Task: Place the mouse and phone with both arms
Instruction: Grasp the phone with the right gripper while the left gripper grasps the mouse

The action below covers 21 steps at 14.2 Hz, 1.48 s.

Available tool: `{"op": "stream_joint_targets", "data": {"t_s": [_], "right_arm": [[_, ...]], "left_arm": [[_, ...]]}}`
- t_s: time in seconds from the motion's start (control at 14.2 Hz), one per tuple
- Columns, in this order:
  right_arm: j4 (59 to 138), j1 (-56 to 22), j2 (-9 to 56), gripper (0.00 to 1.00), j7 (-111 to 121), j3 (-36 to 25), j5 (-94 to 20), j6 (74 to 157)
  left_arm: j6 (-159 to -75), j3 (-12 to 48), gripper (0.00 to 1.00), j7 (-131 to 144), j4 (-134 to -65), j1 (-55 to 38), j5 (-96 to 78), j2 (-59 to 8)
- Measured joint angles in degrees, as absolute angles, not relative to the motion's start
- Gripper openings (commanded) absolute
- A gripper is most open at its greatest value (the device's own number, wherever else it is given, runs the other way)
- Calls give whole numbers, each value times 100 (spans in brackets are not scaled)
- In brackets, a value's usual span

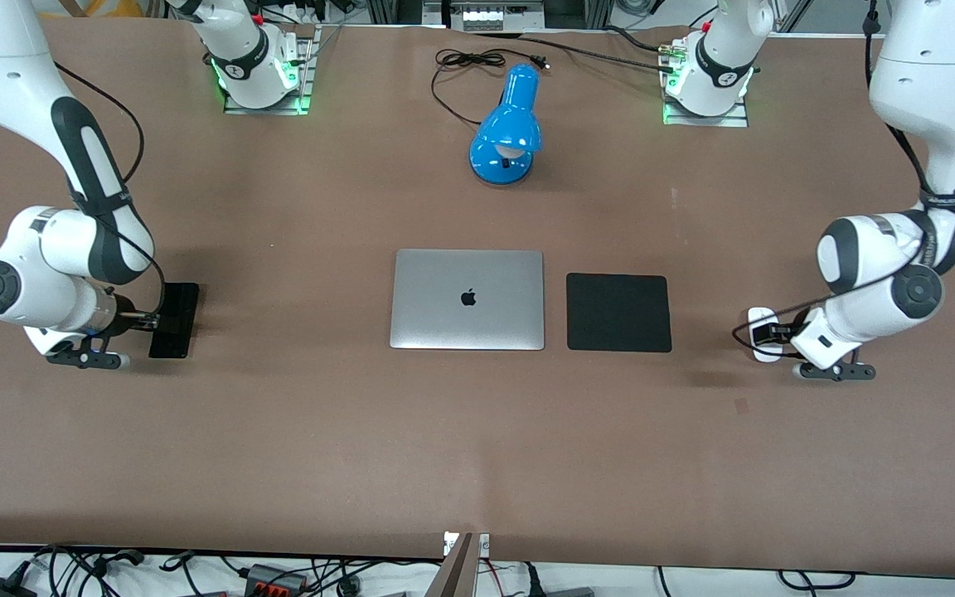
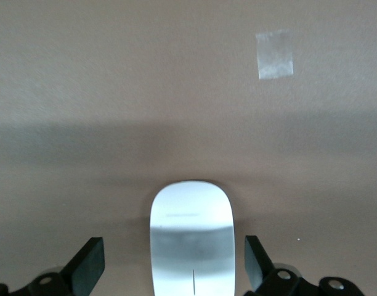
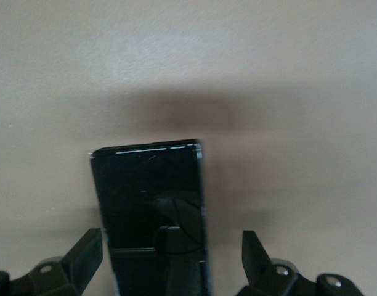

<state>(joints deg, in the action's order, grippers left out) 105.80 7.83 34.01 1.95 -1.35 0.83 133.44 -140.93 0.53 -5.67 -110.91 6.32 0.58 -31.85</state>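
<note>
My left gripper moves lower next before it closes, since its fingers are still above the white mouse and closing now would miss it.
The white mouse lies on the brown table toward the left arm's end, beside the black mat. My left gripper is low over it and open. In the left wrist view the mouse sits between the two fingertips, with a gap on each side of my left gripper. The black phone lies flat toward the right arm's end. My right gripper is low over its end and open. In the right wrist view the phone lies between the spread fingers of my right gripper, untouched.
A closed silver laptop lies at the table's middle with a square black mat beside it. A blue desk lamp with its cord stands nearer the bases. A piece of tape is stuck on the table past the mouse.
</note>
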Motion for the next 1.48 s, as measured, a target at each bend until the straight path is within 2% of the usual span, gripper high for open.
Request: {"op": "stream_joint_targets", "data": {"t_s": [0.49, 0.64, 0.85, 0.92, 1.06, 1.48], "right_arm": [[10605, 715, 3523, 100, 179, -83, -12, 13398], [10613, 720, 3524, 100, 179, -85, -12, 13398], [10658, 743, 3538, 100, 179, -102, -12, 13397], [10663, 745, 3546, 100, 179, -112, -12, 13397], [10664, 745, 3551, 100, 179, -129, -12, 13397], [10679, 746, 3554, 100, 178, -145, -12, 13394]], "left_arm": [[-14162, 79, 98, -567, -11287, 623, 58, -3181], [-14187, 82, 89, -566, -11332, 622, 58, -3180], [-14325, 103, 48, -566, -11463, 618, 58, -3185], [-14350, 105, 40, -566, -11484, 617, 58, -3185], [-14383, 106, 32, -566, -11491, 615, 58, -3182], [-14141, 106, 32, -589, -11470, 614, 58, -2892]]}}
